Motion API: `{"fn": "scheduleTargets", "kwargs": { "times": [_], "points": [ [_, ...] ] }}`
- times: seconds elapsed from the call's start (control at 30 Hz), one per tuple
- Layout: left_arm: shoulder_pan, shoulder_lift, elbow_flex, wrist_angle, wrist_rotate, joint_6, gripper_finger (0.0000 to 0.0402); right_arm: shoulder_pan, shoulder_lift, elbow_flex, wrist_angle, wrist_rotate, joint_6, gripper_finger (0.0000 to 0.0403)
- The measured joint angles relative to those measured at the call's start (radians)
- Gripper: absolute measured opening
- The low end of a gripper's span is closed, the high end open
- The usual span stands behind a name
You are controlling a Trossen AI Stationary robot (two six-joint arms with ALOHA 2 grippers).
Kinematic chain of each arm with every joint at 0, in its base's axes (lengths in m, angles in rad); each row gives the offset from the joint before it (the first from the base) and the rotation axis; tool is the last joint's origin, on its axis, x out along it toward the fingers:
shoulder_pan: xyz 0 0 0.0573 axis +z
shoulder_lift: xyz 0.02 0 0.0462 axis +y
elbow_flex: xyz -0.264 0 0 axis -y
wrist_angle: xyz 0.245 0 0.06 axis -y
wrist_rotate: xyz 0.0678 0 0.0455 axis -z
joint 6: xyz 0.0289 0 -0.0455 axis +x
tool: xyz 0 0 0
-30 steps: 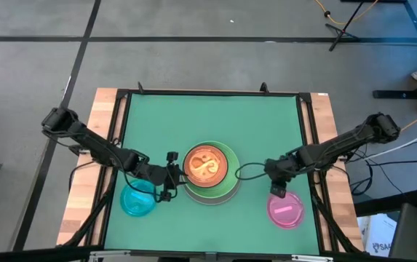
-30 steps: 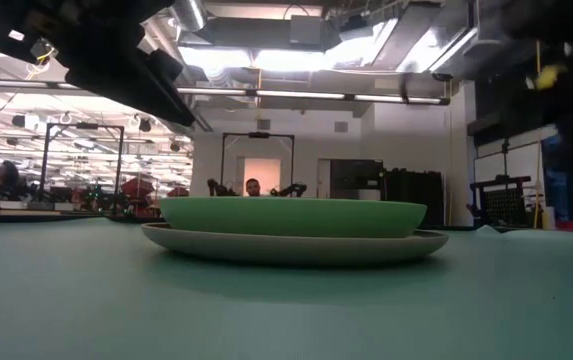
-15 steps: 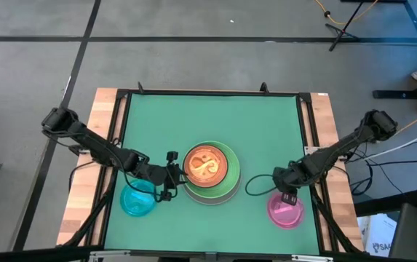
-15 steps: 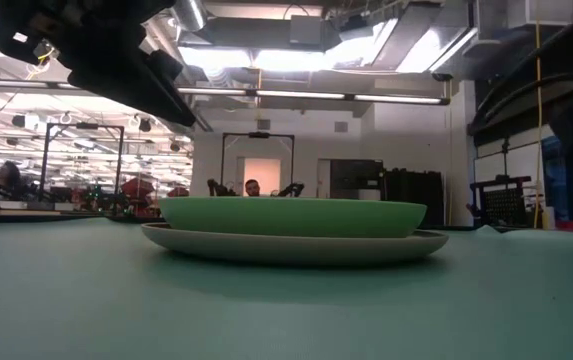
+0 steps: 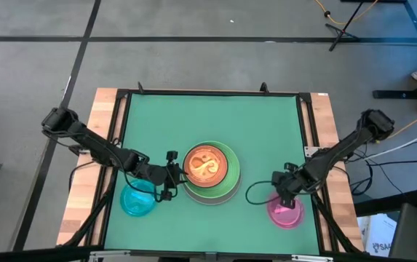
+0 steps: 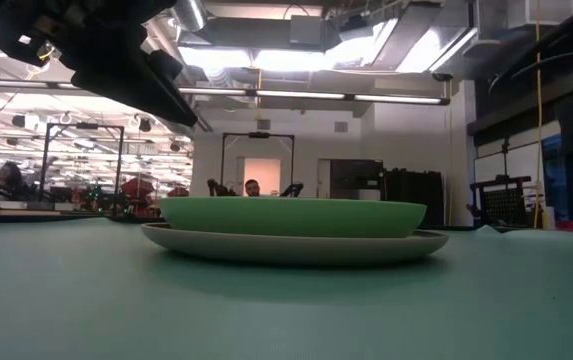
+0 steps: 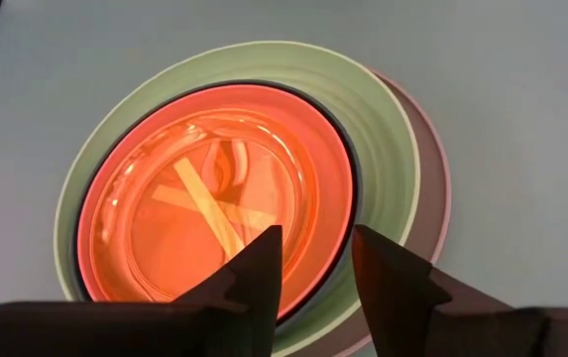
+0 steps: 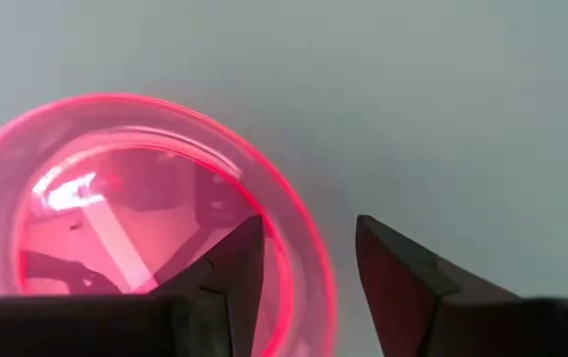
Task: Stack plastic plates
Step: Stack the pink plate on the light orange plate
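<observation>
The pink plate should go on top of the stack, so next my right gripper should grab the pink plate by its outer rim (image 8: pixel 308 236).
A stack of plates (image 5: pixel 209 169) sits mid-table: a grey-white plate (image 6: pixel 291 247) at the bottom, a light green one (image 7: pixel 388 129) on it, a dark-rimmed one above, and a translucent orange one (image 7: pixel 204 203) on top. A cyan plate (image 5: pixel 135 202) lies near the table's left side and a pink plate (image 5: pixel 288 212) near its right. My left gripper (image 5: pixel 172 177) is open at the stack's left edge (image 7: pixel 315 268). My right gripper (image 5: pixel 284 195) is open over the pink plate (image 8: pixel 135 198). My right gripper (image 8: pixel 308 268) comes from above, one finger over the inside of the pink plate and one outside its rim (image 8: pixel 298 238), on the side facing the stack. Whether the fingers touch the rim cannot be told. The plate lies flat on the table.
The green mat (image 5: pixel 208 116) is bare over its far half and between the stack and the pink plate. A black frame (image 5: pixel 121 131) and wooden borders edge it. A cable loop (image 5: pixel 255 193) trails beside the right gripper. The room beyond shows in the low view.
My right gripper has moved from over the pink plate's far edge slightly right and toward the table's near edge, ending over the pink plate's rim. The plates and the left arm have kept still.
</observation>
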Motion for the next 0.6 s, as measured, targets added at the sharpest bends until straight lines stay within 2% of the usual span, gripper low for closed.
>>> {"fn": "scheduleTargets", "kwargs": {
  "times": [0.27,0.6],
  "points": [
    [0.000,0.000,0.000,0.000,0.000,0.000,0.0118,0.001,0.082,0.000,0.067,-0.046,-0.069,0.0134],
    [0.000,0.000,0.000,0.000,0.000,0.000,0.0118,0.000,0.097,0.002,0.069,-0.069,-0.116,0.0023]
  ]
}}
